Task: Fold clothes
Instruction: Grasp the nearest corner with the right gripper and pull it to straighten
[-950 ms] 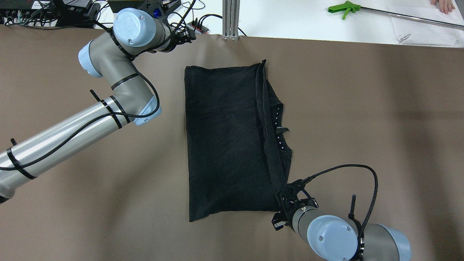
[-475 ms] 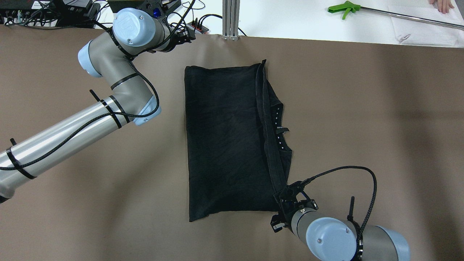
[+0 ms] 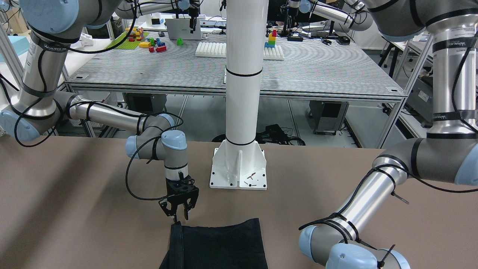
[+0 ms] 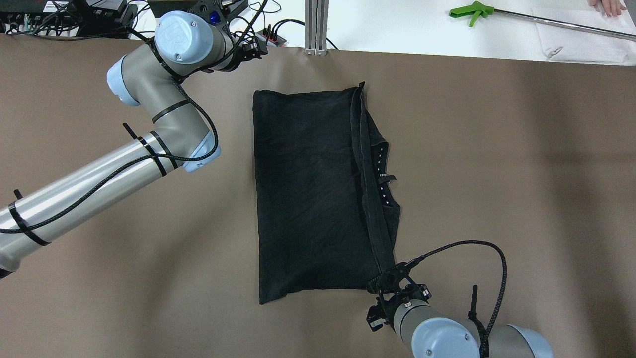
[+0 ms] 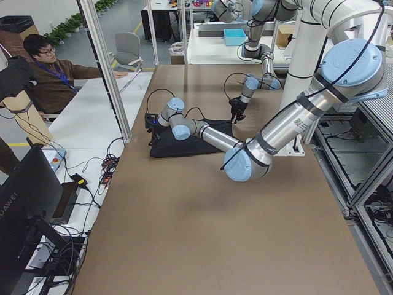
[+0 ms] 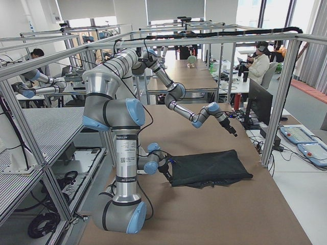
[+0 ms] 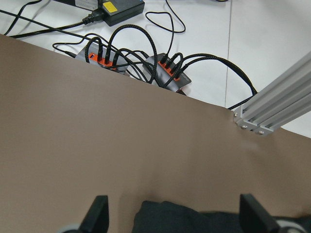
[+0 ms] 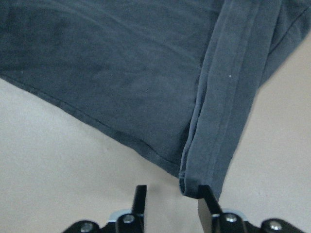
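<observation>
The dark garment (image 3: 224,246) is to be folded, so the robot's right gripper will grab it next by the end of its hem band (image 3: 176,228).
The black garment (image 4: 308,189) lies folded flat in the middle of the brown table, with its thicker hem band (image 4: 370,199) along the right side and small white marks (image 4: 381,164) beside it. My right gripper (image 4: 385,286) is open and empty, just off the hem's near corner. The right wrist view shows its right fingertip at the end of the hem (image 8: 223,126) and the left one over bare table. The front view (image 3: 178,213) shows the same. My left gripper (image 7: 175,218) is wide open and empty at the garment's far left corner (image 7: 170,213).
A green-handled grabber tool (image 4: 472,11) and a white sheet (image 4: 576,42) lie on the white bench beyond the table. Power strips with cables (image 7: 160,70) and an aluminium post (image 4: 316,25) stand at the far edge. The white column base (image 3: 239,170) is on the robot's side.
My right gripper has drawn back toward the robot and a little left, off the hem's near corner. The garment and the left arm have not moved.
</observation>
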